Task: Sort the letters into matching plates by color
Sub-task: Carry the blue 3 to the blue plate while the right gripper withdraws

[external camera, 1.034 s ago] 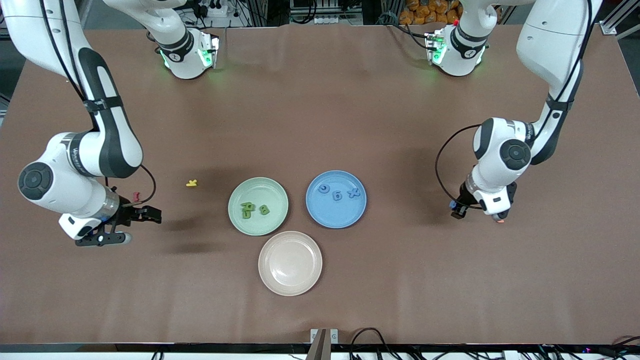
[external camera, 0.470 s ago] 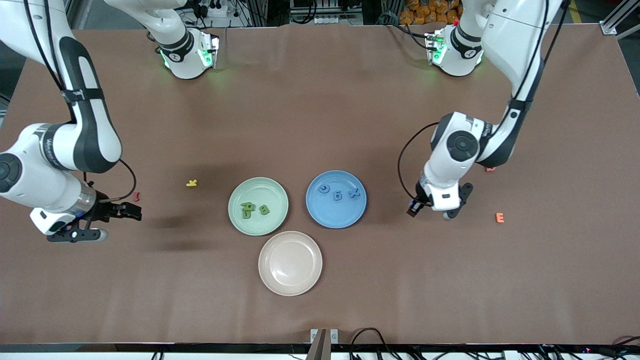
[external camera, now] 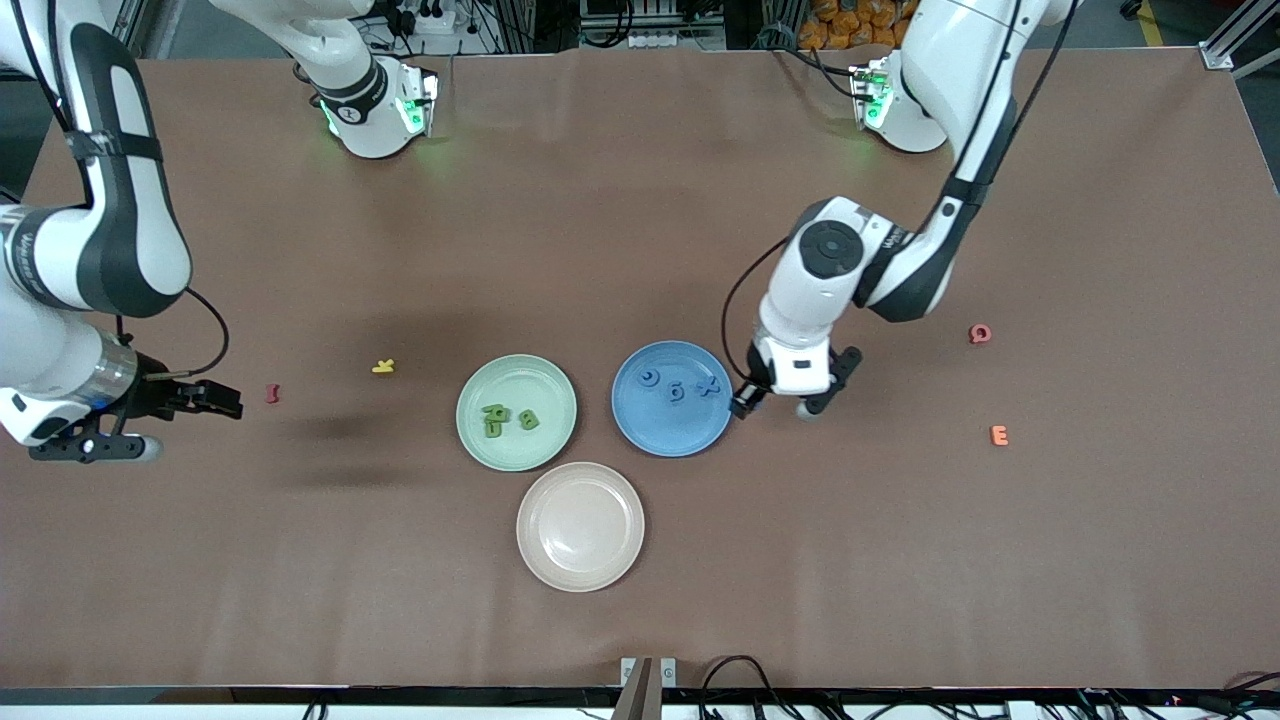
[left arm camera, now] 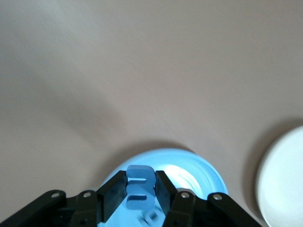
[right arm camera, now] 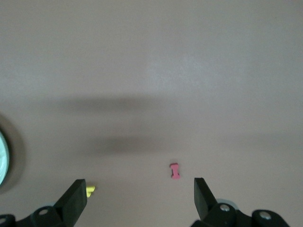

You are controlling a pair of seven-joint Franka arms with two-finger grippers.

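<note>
The blue letter hangs high above the blue plate at its rim, so it's too early to let go. My left gripper should keep holding the letter and first move about 10 cm across, toward the middle of the blue plate, and about 1 cm down.
My left gripper hangs at the edge of the blue plate on the left arm's side, shut on a blue letter. The left wrist view shows that plate right under the jaws. Three blue letters lie in it. The mint green plate holds green letters. Nearest the front camera is the beige-pink plate, which holds nothing. My right gripper is open over bare table next to a dark red letter, which looks pink in the right wrist view.
A yellow letter lies between the dark red one and the green plate. Toward the left arm's end of the table lie a reddish-pink letter and an orange E. The brown tabletop stretches wide around the plates.
My left gripper has travelled from over the orange E to the blue plate's edge, carrying the blue letter. My right gripper has drawn back toward its own end of the table, uncovering the dark red letter.
</note>
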